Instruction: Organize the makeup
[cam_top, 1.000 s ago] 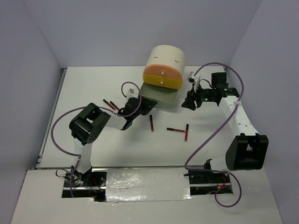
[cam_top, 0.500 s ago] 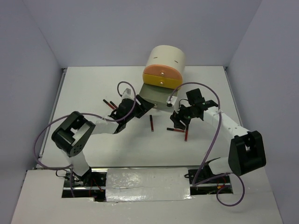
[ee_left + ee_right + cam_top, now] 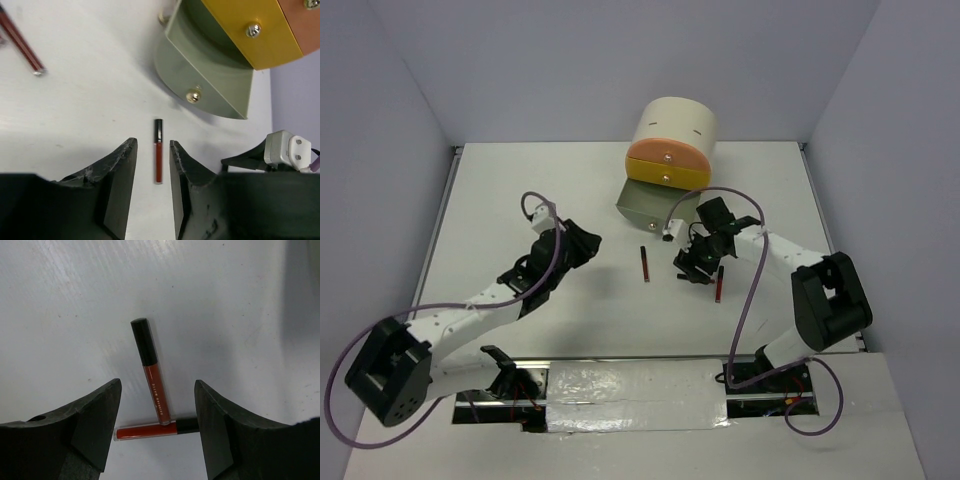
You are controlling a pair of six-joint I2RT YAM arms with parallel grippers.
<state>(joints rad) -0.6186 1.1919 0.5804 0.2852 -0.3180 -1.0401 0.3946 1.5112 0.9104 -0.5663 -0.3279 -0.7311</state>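
My right gripper needs to move lower first and then close on the stick, because the away-pointing stick point(image 3: 153, 375) is between but below its fingers and they would miss it if they closed now.
The makeup in view is thin dark-red sticks with black caps. One stick point(image 3: 644, 263) lies alone on the table, and in the left wrist view it point(image 3: 158, 157) lies just ahead between my open fingers. My left gripper point(image 3: 588, 242) point(image 3: 151, 145) is open and empty, left of that stick. My right gripper point(image 3: 692, 268) point(image 3: 157, 387) is open, low over two more sticks that touch in an L: one point(image 3: 152, 385) point(image 3: 719, 285) points away, the other point(image 3: 150, 430) lies crosswise. Another stick point(image 3: 20, 42) lies at the far left.
A cream cylinder organizer point(image 3: 672, 125) stands at the back, with an orange drawer point(image 3: 665, 157), a yellow drawer point(image 3: 670, 177) and a grey-green bottom drawer point(image 3: 650, 208) point(image 3: 200, 70) pulled open. Grey walls enclose the table on three sides.
My left arm has pulled back from the open drawer toward the left and near side. My right arm has swung in from the right and come down over the two sticks.
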